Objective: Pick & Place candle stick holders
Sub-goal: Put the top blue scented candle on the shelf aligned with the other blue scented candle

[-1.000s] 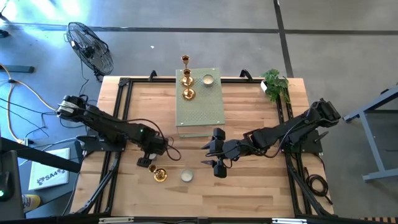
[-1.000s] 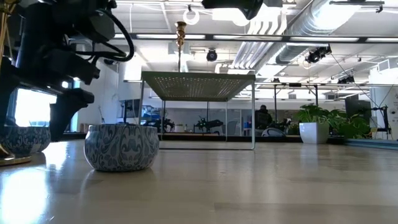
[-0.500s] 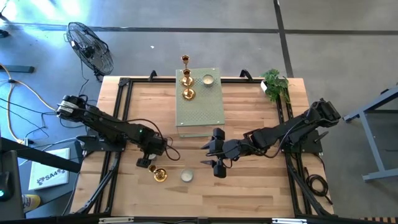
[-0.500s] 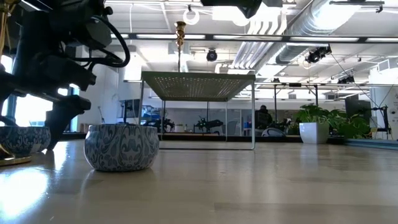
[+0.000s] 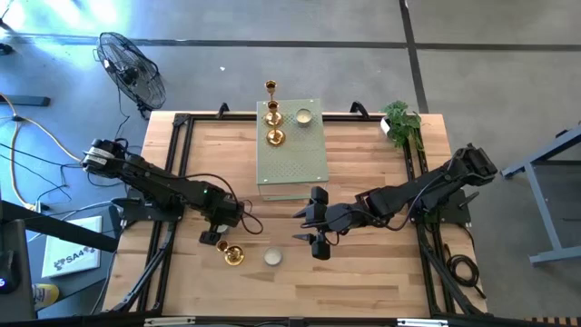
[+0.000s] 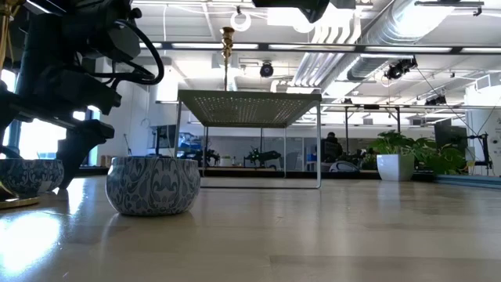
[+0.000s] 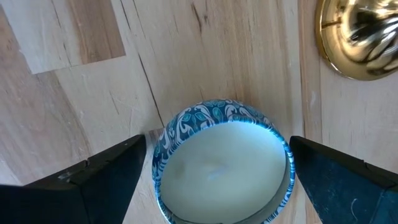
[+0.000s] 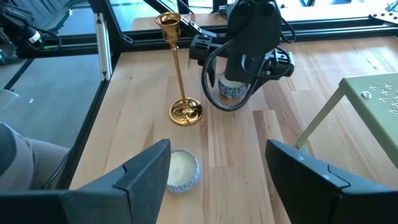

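Observation:
The left gripper needs to take hold of the blue-patterned cup next, by its round side [image 7: 163,149]. The cup then goes onto the green shelf.
My left gripper [image 5: 214,237] is open and points down over a low round cup [image 7: 221,167] with a blue-patterned wall and a cream-white top, which stands on the table. One finger stands on each side of the cup; I cannot tell whether they touch it. A gold candle stick holder [image 8: 180,74] stands upright beside it on its round base [image 5: 233,256]. A second cup [image 5: 272,258] stands to its right. My right gripper [image 5: 314,223] is open and empty above the table's middle. Gold holders [image 5: 274,125] and a cup [image 5: 303,115] stand on the pale green slab [image 5: 295,159].
The green perforated slab stands on thin legs [image 6: 319,149] at the table's far middle. A potted plant [image 5: 401,123] is at the far right corner. Black frame rails [image 5: 172,173] run along the table's sides. A fan [image 5: 134,71] stands on the floor beyond the table.
My left gripper has sunk a little around the cup at the near left, its fingers staying apart, and then kept still. The cups and gold holders have not moved.

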Robot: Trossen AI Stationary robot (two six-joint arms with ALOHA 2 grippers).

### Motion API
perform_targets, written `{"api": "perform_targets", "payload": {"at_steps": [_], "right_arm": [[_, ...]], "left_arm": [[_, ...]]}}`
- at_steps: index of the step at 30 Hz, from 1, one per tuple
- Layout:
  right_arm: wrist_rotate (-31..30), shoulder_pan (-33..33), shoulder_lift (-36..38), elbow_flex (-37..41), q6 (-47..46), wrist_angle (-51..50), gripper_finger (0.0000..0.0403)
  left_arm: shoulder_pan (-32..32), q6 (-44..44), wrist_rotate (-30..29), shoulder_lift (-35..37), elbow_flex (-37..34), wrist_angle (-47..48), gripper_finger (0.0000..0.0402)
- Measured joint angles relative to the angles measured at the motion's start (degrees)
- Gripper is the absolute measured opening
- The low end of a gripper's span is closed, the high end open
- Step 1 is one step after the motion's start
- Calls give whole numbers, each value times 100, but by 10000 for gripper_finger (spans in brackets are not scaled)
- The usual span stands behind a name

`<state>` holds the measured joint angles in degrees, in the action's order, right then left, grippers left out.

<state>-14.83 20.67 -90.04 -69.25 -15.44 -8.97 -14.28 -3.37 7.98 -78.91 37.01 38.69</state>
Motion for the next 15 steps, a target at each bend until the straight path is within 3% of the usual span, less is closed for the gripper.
{"api": "perform_targets", "payload": {"at_steps": [15], "right_arm": [[1, 0, 0, 0, 2, 0, 259]], "left_arm": [[0, 159, -104, -4, -13, -85, 390]]}}
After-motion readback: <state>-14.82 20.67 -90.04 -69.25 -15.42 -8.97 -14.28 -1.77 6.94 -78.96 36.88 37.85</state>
